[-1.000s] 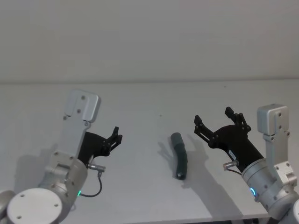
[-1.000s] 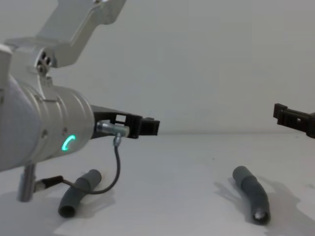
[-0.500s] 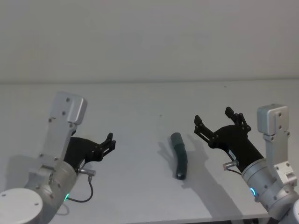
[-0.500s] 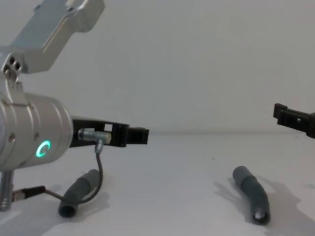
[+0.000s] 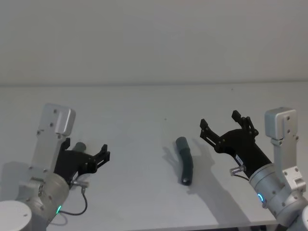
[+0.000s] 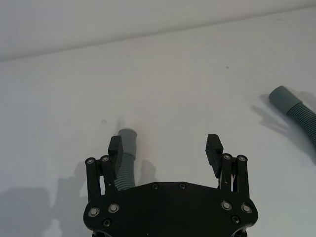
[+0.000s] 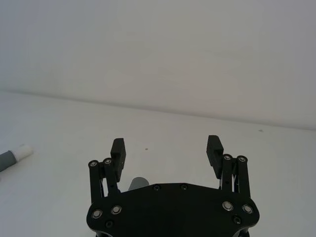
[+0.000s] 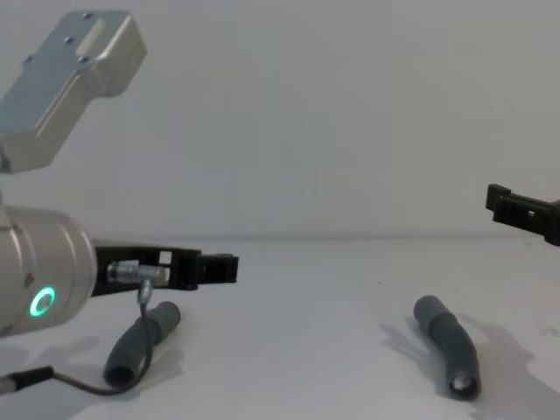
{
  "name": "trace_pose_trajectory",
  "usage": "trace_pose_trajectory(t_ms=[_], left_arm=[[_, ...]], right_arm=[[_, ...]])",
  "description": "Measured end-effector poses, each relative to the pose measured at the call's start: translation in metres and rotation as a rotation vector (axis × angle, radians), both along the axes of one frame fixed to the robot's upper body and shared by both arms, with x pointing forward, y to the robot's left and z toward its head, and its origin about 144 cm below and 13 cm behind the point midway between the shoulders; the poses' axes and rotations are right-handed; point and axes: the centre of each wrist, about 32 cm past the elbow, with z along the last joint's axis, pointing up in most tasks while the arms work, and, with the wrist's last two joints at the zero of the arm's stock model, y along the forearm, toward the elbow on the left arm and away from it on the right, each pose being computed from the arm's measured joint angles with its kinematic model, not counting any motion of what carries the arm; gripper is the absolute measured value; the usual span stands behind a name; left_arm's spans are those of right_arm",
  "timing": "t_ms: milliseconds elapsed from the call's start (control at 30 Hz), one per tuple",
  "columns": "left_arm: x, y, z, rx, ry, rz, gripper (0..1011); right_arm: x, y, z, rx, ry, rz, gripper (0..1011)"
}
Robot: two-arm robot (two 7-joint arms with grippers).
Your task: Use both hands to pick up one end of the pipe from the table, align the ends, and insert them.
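Note:
I need to grab this pipe piece by its smooth grey cuff [image 8: 164, 315] with my left gripper next, to insert it into the other pipe piece [image 8: 448, 346].
Two dark grey corrugated pipe pieces lie on the white table [image 5: 144, 106]. The left piece [image 5: 79, 146] [image 8: 138, 343] lies just under and beside one finger of my left gripper [image 5: 103, 154] [image 6: 164, 145], which hovers open and holds nothing. The right piece [image 5: 185, 164] [image 8: 449, 339] lies at the middle right, its near end facing me. My right gripper [image 5: 219, 120] [image 7: 166, 144] hangs open above the table just right of this piece, whose grey cuff [image 7: 139, 182] peeks out beneath it. A grey cuff with a white tip [image 7: 19, 152] shows at the edge of the right wrist view.
The pale wall [image 5: 154, 43] rises behind the table's far edge. The table's front edge [image 5: 192, 225] runs close below the right piece. A thin cable [image 8: 140, 315] hangs from my left wrist over the left piece.
My left arm has drawn back and sunk toward the table's left front, uncovering only the far end of the left pipe piece in the head view. The right arm and both pieces have stayed still.

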Motion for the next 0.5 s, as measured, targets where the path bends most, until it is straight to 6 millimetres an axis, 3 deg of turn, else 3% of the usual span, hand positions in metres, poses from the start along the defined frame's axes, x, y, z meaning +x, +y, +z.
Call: trace_pose_trajectory(t_ms=[500], left_arm=[[0.008,0.009,-0.015,-0.014,0.023,0.016,1001]], right_arm=[[0.000,0.000,0.000,0.000,0.000,0.000,1000]])
